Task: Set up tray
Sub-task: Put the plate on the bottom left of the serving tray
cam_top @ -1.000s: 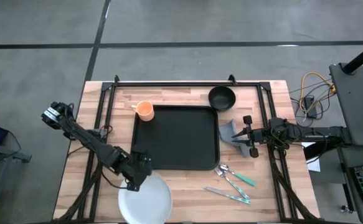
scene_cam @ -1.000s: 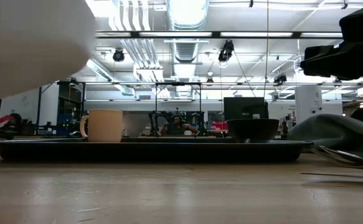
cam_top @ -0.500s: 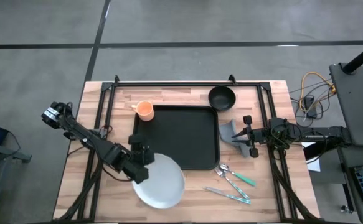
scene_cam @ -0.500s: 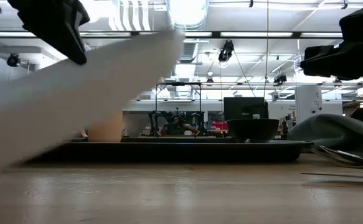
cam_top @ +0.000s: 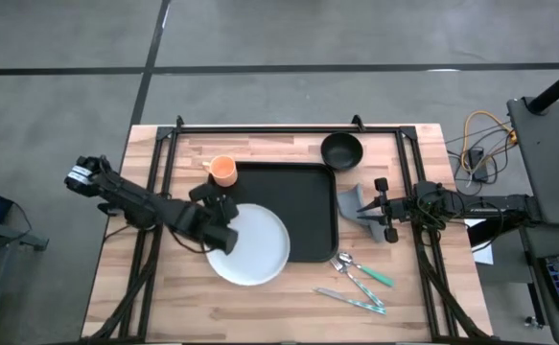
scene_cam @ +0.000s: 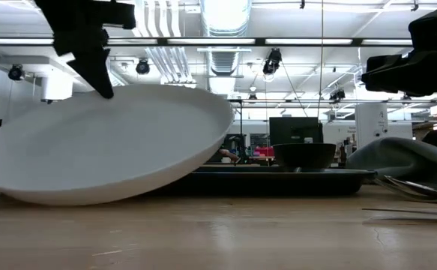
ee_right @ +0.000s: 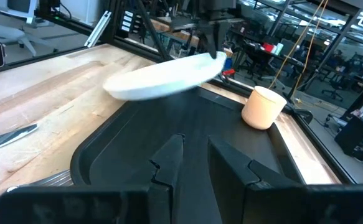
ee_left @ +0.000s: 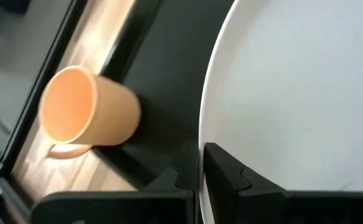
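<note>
The white plate (cam_top: 252, 245) sticks out past the black tray's near edge (cam_top: 308, 259) in the top view, so the robot's left gripper must move it toward the tray first and only then let go.
The black tray (cam_top: 293, 196) lies flat in the middle of the table. My left gripper (cam_top: 224, 233) (ee_left: 200, 169) is shut on the round white plate (cam_top: 252, 245), which hovers over the tray's near left corner and shows large and tilted in the low view (scene_cam: 106, 146). An orange cup (cam_top: 223, 171) stands at the tray's far left corner. My right gripper (cam_top: 379, 208) (ee_right: 197, 163) waits open above the grey napkin (cam_top: 352, 204), which lies on the table right of the tray. My left gripper pinches the plate's rim on its left side (ee_left: 207, 134) between its two fingers, one above and one below. The fingers come from the table's left, slanting down. The plate (ee_right: 162, 78) is lifted clear and tilted, its near side lower.
A small black bowl (cam_top: 341, 150) sits off the tray's far right corner. Cutlery with green handles (cam_top: 361, 278) lies near the tray's near right corner. Black frame rails (cam_top: 289, 127) run along the table's far and side edges.
My left gripper has moved from the table's near edge toward the far edge and the right, turning as it went. It has carried the plate up from the near edge until the plate hangs tilted over the tray's near left corner.
</note>
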Available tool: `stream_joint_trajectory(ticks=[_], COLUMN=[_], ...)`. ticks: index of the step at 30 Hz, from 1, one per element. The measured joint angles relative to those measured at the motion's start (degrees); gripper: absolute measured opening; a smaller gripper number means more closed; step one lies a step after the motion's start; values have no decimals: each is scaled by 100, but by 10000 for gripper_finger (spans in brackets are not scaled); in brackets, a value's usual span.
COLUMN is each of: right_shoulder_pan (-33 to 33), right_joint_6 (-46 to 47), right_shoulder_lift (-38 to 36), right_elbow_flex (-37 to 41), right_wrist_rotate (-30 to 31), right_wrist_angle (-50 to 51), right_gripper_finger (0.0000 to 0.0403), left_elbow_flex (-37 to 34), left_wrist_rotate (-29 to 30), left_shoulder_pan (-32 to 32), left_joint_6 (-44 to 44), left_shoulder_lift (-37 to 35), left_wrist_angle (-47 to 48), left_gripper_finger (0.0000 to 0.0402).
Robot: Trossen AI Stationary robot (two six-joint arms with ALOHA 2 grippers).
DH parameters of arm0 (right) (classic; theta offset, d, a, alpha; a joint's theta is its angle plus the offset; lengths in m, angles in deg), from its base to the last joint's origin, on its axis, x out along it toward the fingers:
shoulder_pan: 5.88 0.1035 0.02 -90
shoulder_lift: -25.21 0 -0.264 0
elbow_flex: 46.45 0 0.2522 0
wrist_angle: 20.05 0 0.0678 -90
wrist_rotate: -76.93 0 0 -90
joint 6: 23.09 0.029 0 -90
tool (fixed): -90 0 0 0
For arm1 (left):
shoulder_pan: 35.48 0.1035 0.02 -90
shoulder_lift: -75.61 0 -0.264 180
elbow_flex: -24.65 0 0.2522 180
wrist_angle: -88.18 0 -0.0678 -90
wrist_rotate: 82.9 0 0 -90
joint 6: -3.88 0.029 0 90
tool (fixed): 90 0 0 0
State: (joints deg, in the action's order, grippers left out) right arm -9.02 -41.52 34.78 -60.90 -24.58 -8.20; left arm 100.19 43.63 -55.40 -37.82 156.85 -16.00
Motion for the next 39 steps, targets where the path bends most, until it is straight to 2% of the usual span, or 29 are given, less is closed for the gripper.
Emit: stream_joint_trajectory(ticks=[12,21,27,39], right_shoulder_pan=[0,-1,-2,0], right_joint_6=[0,0,0,0], right_shoulder_lift=[0,0,0,2], right_elbow_flex=[-2,-1,0,-2], right_wrist_rotate=[-2,0,0,0], right_wrist_angle=[0,0,0,0], right_gripper_finger=[63,63,63,63], left_elbow_flex=[-81,170,352,212], left_wrist_rotate=[50,95,364,603], left_shoulder_pan=[586,613,616,763], left_joint_6=[74,388,662,654], left_shoulder_lift=[0,-249,-548,-787], left_wrist_angle=[54,77,92,224], left_gripper_finger=[0,0,0,0])
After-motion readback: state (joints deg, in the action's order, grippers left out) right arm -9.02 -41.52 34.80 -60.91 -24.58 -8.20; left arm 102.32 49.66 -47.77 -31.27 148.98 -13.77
